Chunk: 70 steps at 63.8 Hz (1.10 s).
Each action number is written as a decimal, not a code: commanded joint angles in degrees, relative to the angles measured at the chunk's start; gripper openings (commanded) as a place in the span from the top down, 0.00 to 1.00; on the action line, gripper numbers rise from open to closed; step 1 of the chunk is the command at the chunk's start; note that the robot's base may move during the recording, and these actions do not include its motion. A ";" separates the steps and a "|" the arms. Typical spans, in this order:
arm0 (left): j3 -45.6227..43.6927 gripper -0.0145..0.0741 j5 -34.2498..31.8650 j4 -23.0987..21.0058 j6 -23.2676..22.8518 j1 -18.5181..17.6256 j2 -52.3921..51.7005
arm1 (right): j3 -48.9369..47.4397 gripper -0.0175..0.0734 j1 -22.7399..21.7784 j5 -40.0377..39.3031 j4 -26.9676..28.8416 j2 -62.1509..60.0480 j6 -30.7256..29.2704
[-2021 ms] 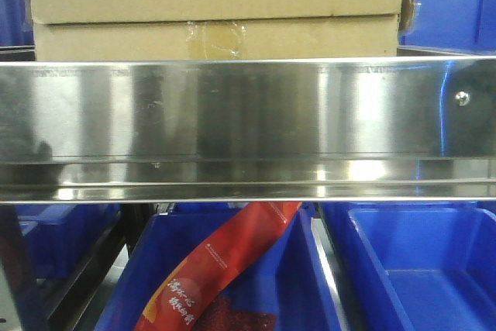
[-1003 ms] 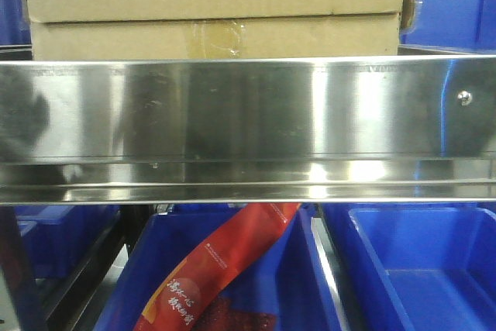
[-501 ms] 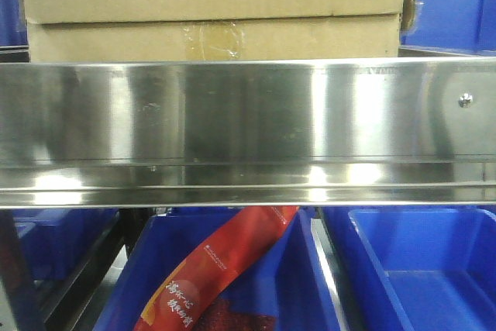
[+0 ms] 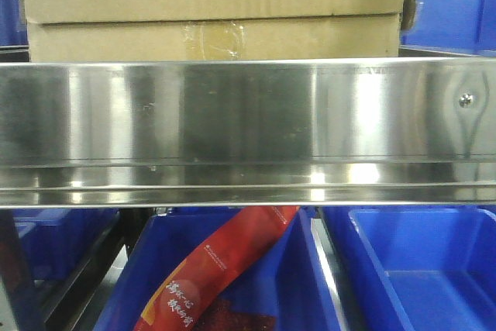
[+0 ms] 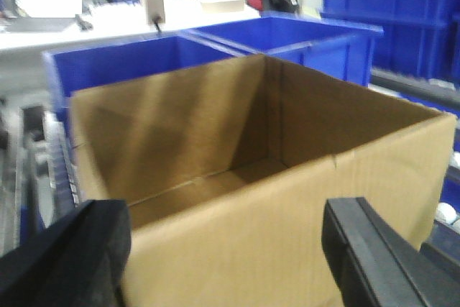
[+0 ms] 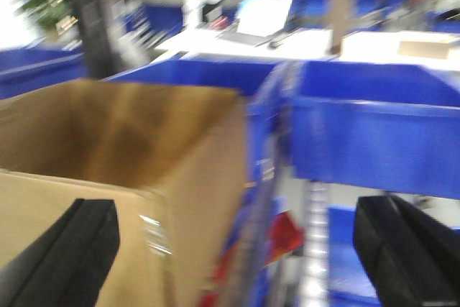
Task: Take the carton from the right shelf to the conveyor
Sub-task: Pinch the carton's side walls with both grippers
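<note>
The left gripper will next pick up the brown carton from the shelf by its short side to carry it to the conveyor.
The brown carton sits on the steel shelf, its taped seam just above the rail. In the left wrist view the carton is open-topped and empty. My left gripper is open, its two dark fingers spread apart in front of the near wall, not touching it. In the blurred right wrist view the carton fills the left side. My right gripper is open by the carton's right corner, nothing between its fingers. The conveyor is partly in view.
Blue plastic bins stand under the shelf, one holding a red packet. More blue bins stand behind and beside the carton. A small screw marks the rail's right end.
The front view has shifted slightly. The dark reflections on the rail's left end have faded. The carton sits as before.
</note>
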 commanded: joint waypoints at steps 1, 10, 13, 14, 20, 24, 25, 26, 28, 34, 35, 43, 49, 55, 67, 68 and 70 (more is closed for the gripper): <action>-8.10 0.32 5.62 -0.27 -1.73 -0.41 6.31 | -6.71 0.19 2.60 3.14 0.24 6.21 -0.03; -22.54 0.32 16.80 2.07 -6.13 1.61 16.58 | -20.82 0.19 3.87 13.60 0.24 18.24 1.49; -27.08 0.32 20.39 3.14 -6.64 2.65 19.71 | -26.86 0.19 3.87 17.55 0.24 22.26 1.88; -28.97 0.32 21.94 3.13 -6.92 3.15 21.00 | -28.41 0.19 3.87 19.18 0.24 23.94 2.32; -37.42 0.32 29.26 3.58 -7.25 5.89 26.83 | -40.05 0.19 3.87 26.29 -0.38 32.06 4.82; -42.70 0.32 34.17 3.58 -8.02 7.89 30.77 | -46.79 0.19 3.87 30.23 -1.76 36.75 6.84; -44.16 0.32 35.06 3.58 -8.24 8.24 31.93 | -48.98 0.19 3.87 31.49 -2.55 38.28 7.66; -45.09 0.32 35.86 3.58 -8.38 8.58 32.67 | -50.34 0.19 3.87 32.36 -3.25 39.31 7.66; -47.22 0.32 37.44 3.58 -8.63 9.32 34.48 | -53.65 0.19 3.87 34.45 -4.89 41.76 8.90; -51.36 0.32 38.61 3.72 -8.63 10.73 38.81 | -61.49 0.19 3.87 38.33 -7.55 48.32 9.14; -51.69 0.32 38.61 3.86 -8.63 11.00 39.34 | -62.42 0.19 3.87 38.33 -7.57 49.19 9.14; -52.41 0.32 38.61 5.21 -8.63 11.42 42.98 | -68.54 0.19 3.87 38.33 -7.57 56.26 9.14; -52.41 0.32 38.61 5.68 -8.63 11.75 45.16 | -69.67 0.19 3.87 38.33 -7.57 59.83 9.14; -52.41 0.32 38.61 5.68 -8.63 12.50 47.08 | -69.67 0.19 3.87 38.33 -7.57 62.79 9.14; -52.41 0.32 38.61 5.68 -8.63 13.65 49.32 | -69.67 0.19 3.87 38.33 -5.09 66.76 9.14; -52.41 0.32 38.61 5.68 -8.63 13.65 49.44 | -69.67 0.19 3.87 38.33 -4.90 67.03 9.14; -52.41 0.32 38.61 5.68 -8.63 13.77 49.55 | -69.67 0.19 3.87 38.33 -4.66 67.50 9.14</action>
